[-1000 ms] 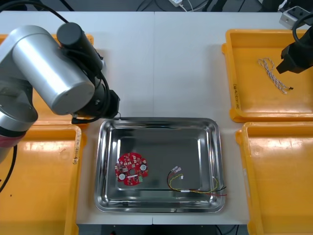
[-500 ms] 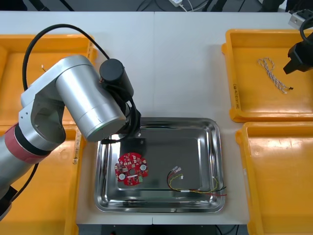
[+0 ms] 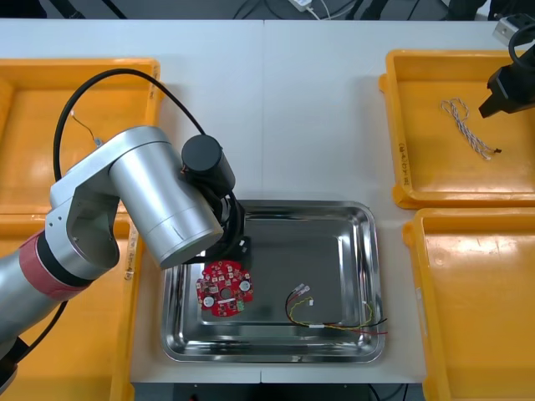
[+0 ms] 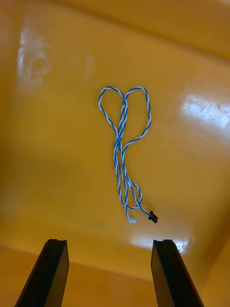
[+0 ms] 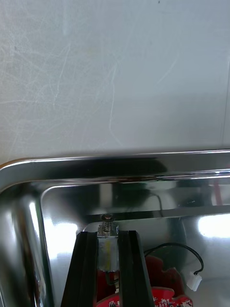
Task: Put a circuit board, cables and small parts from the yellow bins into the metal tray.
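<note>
My right gripper will next pinch the cable by its bunched strands around the middle, because the strands run close together there, while the loops at one end are spread open.
My left gripper [image 5: 108,235] is shut on a small metal part [image 5: 108,240], low over the back left of the metal tray [image 3: 368,276], just behind the round red circuit board [image 3: 224,288]. In the front view the bulky left arm hides most of that gripper [image 3: 236,246]. A red and yellow cable [image 3: 334,317] lies in the tray's front right. My right gripper [image 4: 108,244] is open above the twisted blue and white cable [image 4: 125,153], which lies in the far right yellow bin [image 3: 435,175] with a gap between it and the fingers.
The near right yellow bin [image 3: 476,317] and near left yellow bin [image 3: 67,334] flank the tray. A thin wire [image 3: 82,125] lies in the far left bin [image 3: 50,109]. Bare table stretches behind the tray rim [image 5: 120,165].
My left arm has swung from the far left bin across to the tray's back left corner. The right gripper shifted slightly over its bin.
</note>
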{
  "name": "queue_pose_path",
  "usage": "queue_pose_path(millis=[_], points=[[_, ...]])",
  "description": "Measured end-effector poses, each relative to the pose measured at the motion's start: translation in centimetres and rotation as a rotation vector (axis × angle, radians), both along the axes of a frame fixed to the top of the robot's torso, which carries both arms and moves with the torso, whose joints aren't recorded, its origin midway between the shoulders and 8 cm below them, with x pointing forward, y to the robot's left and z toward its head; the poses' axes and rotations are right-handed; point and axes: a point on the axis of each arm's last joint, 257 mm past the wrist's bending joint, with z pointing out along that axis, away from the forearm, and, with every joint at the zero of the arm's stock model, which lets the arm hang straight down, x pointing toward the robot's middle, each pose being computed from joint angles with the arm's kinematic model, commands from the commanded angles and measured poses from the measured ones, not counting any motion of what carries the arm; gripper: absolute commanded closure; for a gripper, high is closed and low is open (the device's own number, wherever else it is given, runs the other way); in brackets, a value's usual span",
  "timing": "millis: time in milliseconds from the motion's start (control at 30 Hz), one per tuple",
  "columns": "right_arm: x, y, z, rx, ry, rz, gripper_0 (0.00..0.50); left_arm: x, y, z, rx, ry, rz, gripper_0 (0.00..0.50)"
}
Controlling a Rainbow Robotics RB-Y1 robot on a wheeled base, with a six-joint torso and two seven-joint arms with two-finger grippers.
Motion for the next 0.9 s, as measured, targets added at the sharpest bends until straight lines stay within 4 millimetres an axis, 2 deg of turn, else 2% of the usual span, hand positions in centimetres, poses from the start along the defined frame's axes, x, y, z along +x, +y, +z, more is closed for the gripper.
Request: queue_pose_path(millis=[233, 367, 400, 433, 467, 500, 533, 567, 633, 900], points=[[1.2, -0.7, -0.2, -0.072, -0.033, 0.11, 0.0, -0.4, -0.3, -0.9, -0.012, 0.006, -0.001, 0.498], [1.4, -1.0, -0.8, -0.075, -0.029, 0.112, 0.0, -0.5, -0.3, -1.1, -0.014, 0.009, -0.002, 0.483], [1.4, -1.1, -0.9, -0.074, -0.028, 0.109, 0.0, -0.6, -0.3, -1.1, -0.014, 0.009, -0.002, 0.446], [1.5, -1.2, -1.1, -0.072, -0.028, 0.106, 0.0, -0.6, -0.3, -1.1, -0.014, 0.009, -0.002, 0.34], [1.6, -1.3, -1.3, -0.07, -0.029, 0.102, 0.0, -0.6, -0.3, -1.1, -0.014, 0.009, -0.003, 0.28], [1.7, -1.4, -1.5, -0.069, -0.029, 0.101, 0.0, -0.6, -0.4, -1.1, -0.014, 0.009, -0.003, 0.258], [1.8, -1.5, -1.7, -0.071, -0.029, 0.106, 0.0, -0.6, -0.4, -1.1, -0.013, 0.008, -0.003, 0.176], [1.8, -1.6, -1.9, -0.076, -0.028, 0.114, 0.0, -0.5, -0.4, -1.2, -0.013, 0.006, -0.003, 0.155], [1.9, -1.8, -2.2, -0.095, -0.028, 0.148, 0.0, -0.6, -0.4, -1.3, -0.009, 0.002, 0.0, 0.0], [2.4, -2.3, -3.3, -0.117, -0.034, 0.187, 0.0, -0.9, -0.6, -2.1, -0.022, 0.0, 0.019, 0.0]])
